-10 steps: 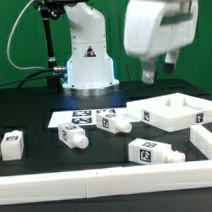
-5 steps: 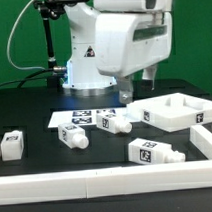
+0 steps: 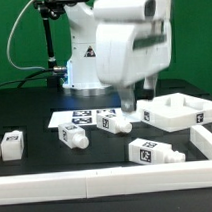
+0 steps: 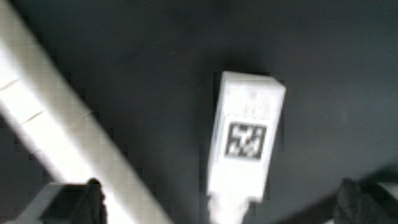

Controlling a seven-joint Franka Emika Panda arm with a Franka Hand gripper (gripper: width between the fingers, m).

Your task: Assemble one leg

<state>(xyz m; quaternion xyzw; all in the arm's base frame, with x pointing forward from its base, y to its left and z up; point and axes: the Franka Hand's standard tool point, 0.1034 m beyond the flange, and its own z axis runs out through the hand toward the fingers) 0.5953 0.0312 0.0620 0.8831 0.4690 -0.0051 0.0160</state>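
Note:
The robot's gripper will reach the white leg and grab it by its tagged body (image 3: 150,153) (image 4: 246,138), so that the leg's narrow end stays free for the assembly.
Several white legs with black-and-white tags lie on the black table: one at the exterior view's left (image 3: 12,145), one (image 3: 73,136) in front of the marker board, one (image 3: 115,121) at the board's right end, one (image 3: 151,150) nearer the front. My gripper (image 3: 138,95) hangs open and empty above the leg nearer the front. In the wrist view a tagged leg (image 4: 246,130) lies between the open dark fingertips (image 4: 71,205), apart from both. The gripper (image 4: 222,208) holds nothing.
The large white tray-like part (image 3: 175,112) lies at the exterior view's right. The marker board (image 3: 80,118) lies in the middle. A white rail (image 3: 97,182) runs along the front and up the right side. A white strip (image 4: 54,110) crosses the wrist view beside the leg.
The arm has swung toward the exterior view's left and come down, from above the tray-like part to above the leg nearer the front. The parts have not moved.

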